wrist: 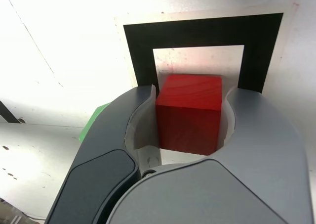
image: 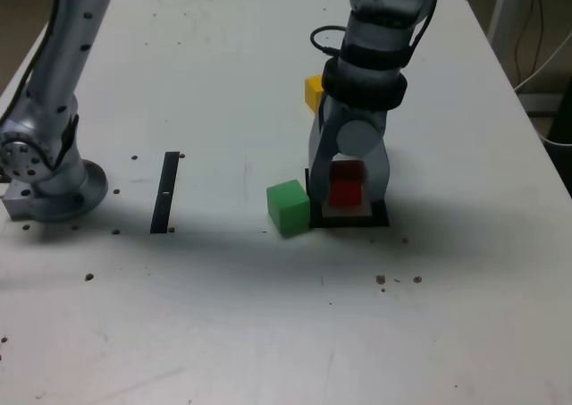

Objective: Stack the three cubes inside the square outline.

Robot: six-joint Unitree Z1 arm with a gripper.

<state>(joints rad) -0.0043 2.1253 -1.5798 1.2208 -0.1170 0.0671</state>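
Note:
My gripper is ready to open now. The red cube (wrist: 189,114) sits low inside the black square outline (wrist: 202,32), so it would stay standing in place.
My gripper (image: 347,190) is shut on the red cube (image: 347,183), holding it right over the square outline (image: 380,219). In the wrist view the red cube (wrist: 190,111) sits between the grey jaws, over the white centre of the black square outline (wrist: 197,33); whether it touches the surface I cannot tell. The green cube (image: 288,206) rests on the table just beside the outline on the exterior view's left, and a sliver of the green cube (wrist: 94,120) shows in the wrist view. The yellow cube (image: 313,91) lies farther back, partly hidden by the arm.
A narrow black strip (image: 165,191) lies on the table toward the exterior view's left. The arm's grey base (image: 45,168) stands at the far left edge. Small dark specks dot the white table (image: 223,333).

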